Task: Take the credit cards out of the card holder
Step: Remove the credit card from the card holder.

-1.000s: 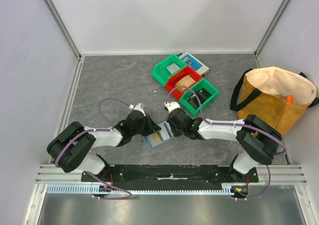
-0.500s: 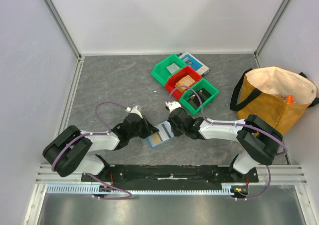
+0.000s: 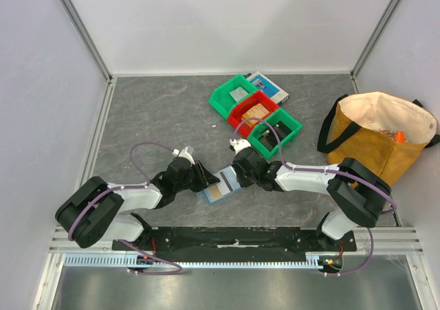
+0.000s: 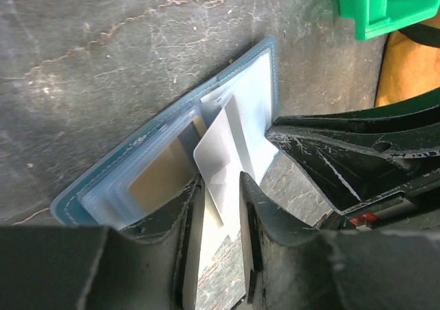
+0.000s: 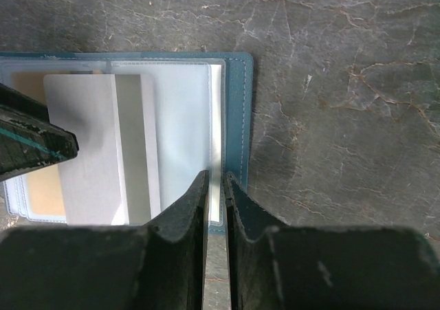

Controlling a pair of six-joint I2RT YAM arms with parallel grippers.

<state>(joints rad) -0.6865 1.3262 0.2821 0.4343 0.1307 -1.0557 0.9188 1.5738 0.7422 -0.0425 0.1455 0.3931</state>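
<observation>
I should close my left gripper now, because my fingertips reach past the free edge of the pale grey card and would hold the card.
The slate-blue card holder [image 3: 218,188] lies open on the grey table between my two grippers. In the left wrist view its blue rim [image 4: 103,181] frames clear pockets. A pale grey credit card [image 4: 223,145] sticks halfway out of a pocket, and its free end lies between the parted fingers of my left gripper [image 4: 221,183]. A tan card [image 4: 155,179] sits inside a pocket. My right gripper [image 5: 216,176] is shut on the far edge of the card holder [image 5: 237,117]. The grey card [image 5: 89,145] shows a dark stripe there.
At the back stand two green bins [image 3: 234,97] [image 3: 276,131] and a red bin [image 3: 253,111], with a blue-and-white box [image 3: 270,85] behind them. A tan tote bag [image 3: 381,135] stands at the right. White walls enclose the table.
The left arm's wrist has drifted slightly left. The card holder and the right arm have hardly moved.
</observation>
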